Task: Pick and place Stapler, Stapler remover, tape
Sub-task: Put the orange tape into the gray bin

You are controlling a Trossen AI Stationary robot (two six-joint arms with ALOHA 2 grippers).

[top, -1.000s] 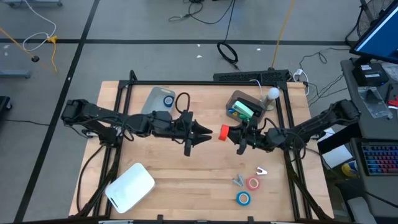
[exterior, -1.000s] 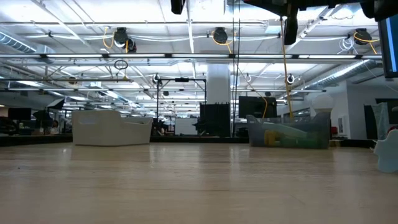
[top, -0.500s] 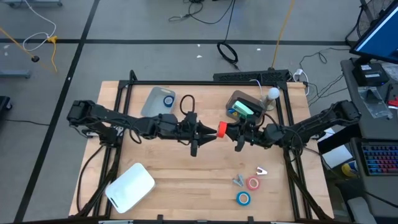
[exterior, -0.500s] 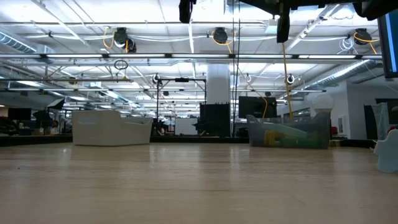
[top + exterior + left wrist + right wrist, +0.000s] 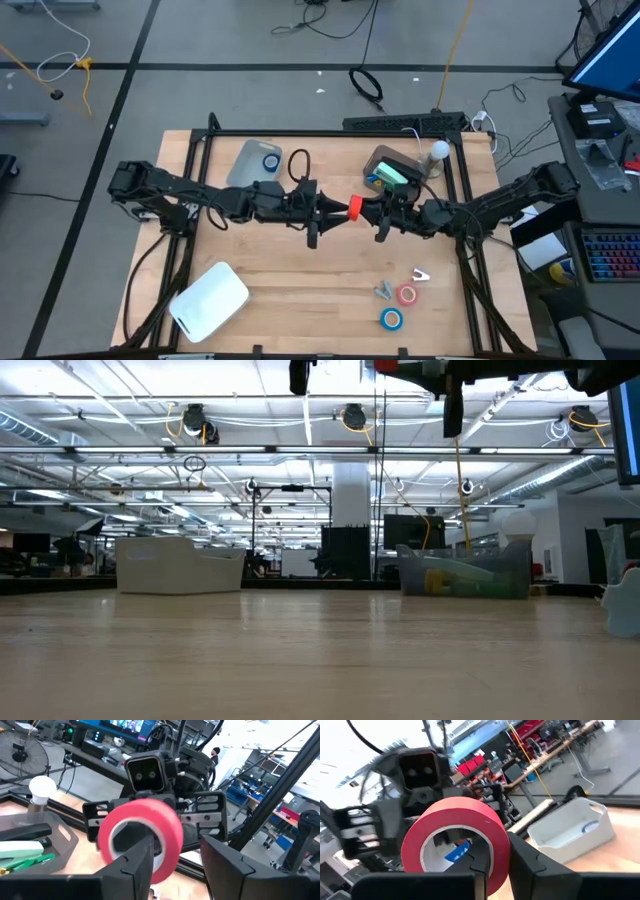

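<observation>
The red tape roll [image 5: 354, 208] needs to go in the grey tray [image 5: 253, 165], so my left gripper will next grab the roll by its side beside the roll's hole.
A red tape roll [image 5: 354, 208] hangs in the air over the middle of the table, between my two grippers, which meet tip to tip. My right gripper [image 5: 364, 210] comes from the table's right and is shut on the roll [image 5: 455, 832]. My left gripper [image 5: 341, 208] comes from the table's left and is open. One of its fingers [image 5: 137, 862] stands at the roll's hole [image 5: 131, 836] and the other [image 5: 222, 865] beside the roll. A green stapler [image 5: 391, 177] lies in a dark bin [image 5: 378, 160]. Two stapler removers [image 5: 420, 272] lie on the table near a red [image 5: 406, 294] and a blue tape roll [image 5: 391, 319]. My right gripper holds the roll's wall [image 5: 496, 840], with one finger [image 5: 479, 857] inside the hole and one [image 5: 522, 857] outside. The fingers come about level from the table's right. The roll is lifted clear, its hole facing along the fingers. My left gripper may touch the roll, but I cannot tell.
A grey tray [image 5: 246, 162] at the far left holds a blue tape roll [image 5: 271, 160]. A white lidded box [image 5: 210, 298] sits near the table's near left corner. A white bulb [image 5: 439, 150] stands by the bin. Bare wood lies under the grippers.
The gap between my two grippers has closed. My left gripper has gone toward the table's right and now reaches the red roll. My right gripper has brought the roll slightly toward the table's left. The roll has stayed in the air.
</observation>
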